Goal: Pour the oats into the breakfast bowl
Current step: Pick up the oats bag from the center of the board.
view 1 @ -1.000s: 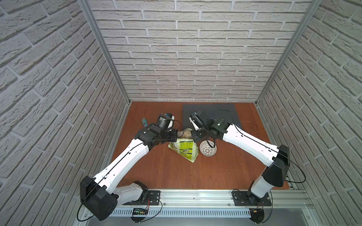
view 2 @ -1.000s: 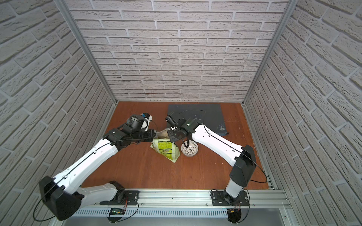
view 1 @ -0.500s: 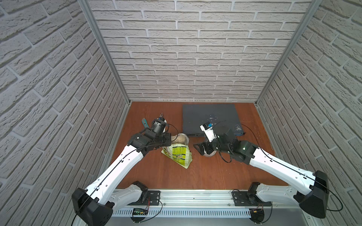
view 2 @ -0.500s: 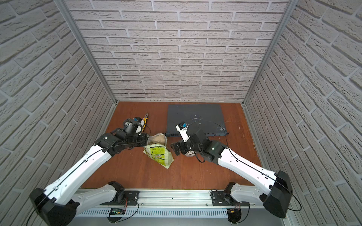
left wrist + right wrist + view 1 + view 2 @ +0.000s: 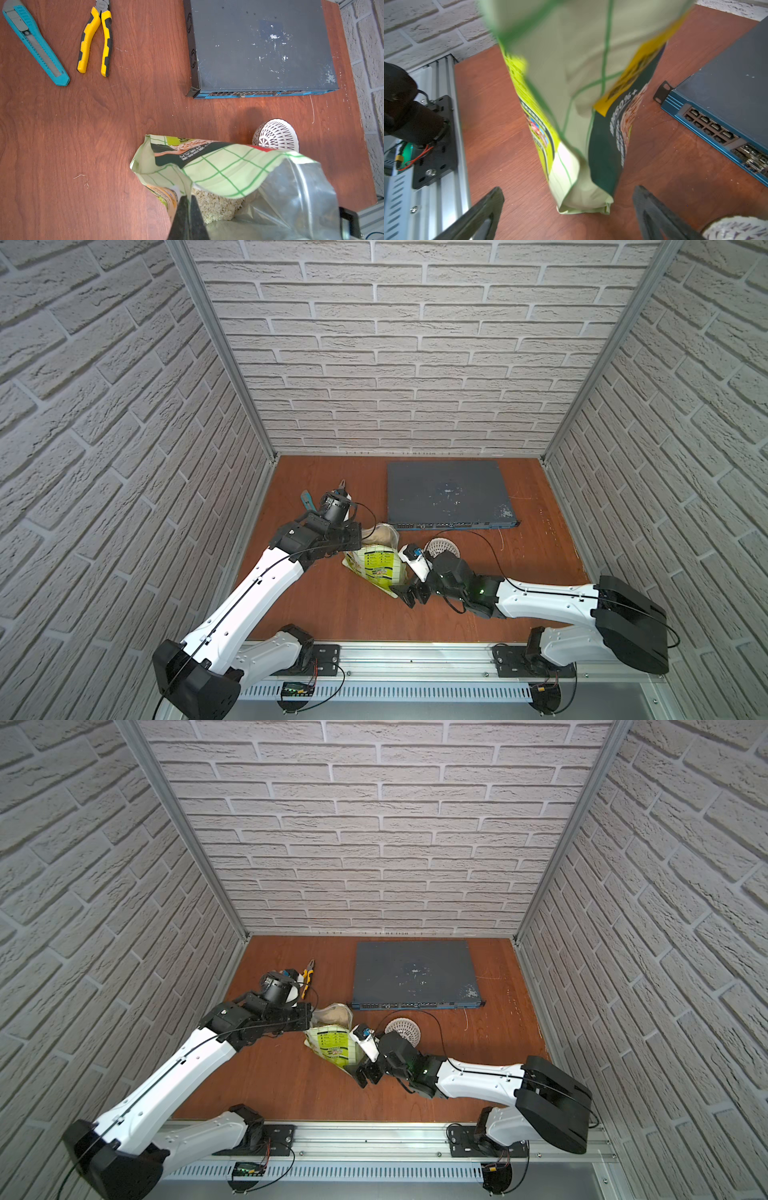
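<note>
The right gripper will next grab the pouch (image 5: 380,568) by its lower body, leave its opening open and pour into the bowl.
The pale green pouch (image 5: 380,568) (image 5: 332,1044) stands tilted on the wooden table, with its mouth up and open. Beige oats (image 5: 216,205) show inside it. My left gripper (image 5: 355,538) (image 5: 188,200) is shut on the pouch's top edge and holds it up. My right gripper (image 5: 411,595) (image 5: 368,1073) (image 5: 568,190) is open, with one finger on each side of the pouch's bottom end (image 5: 583,205), not touching it. The white lattice breakfast bowl (image 5: 442,547) (image 5: 401,1029) (image 5: 276,135) sits just right of the pouch, behind the right wrist.
A dark blue network switch (image 5: 449,493) (image 5: 259,47) lies at the back, behind the bowl. Yellow-handled pliers (image 5: 95,41) and a teal utility knife (image 5: 35,43) lie at the back left, behind the left wrist. Brick walls close three sides.
My right gripper has let go of the pouch's top, opened, and swung forward and down to the pouch's bottom end. The left gripper has kept its hold and shifted the pouch slightly.
</note>
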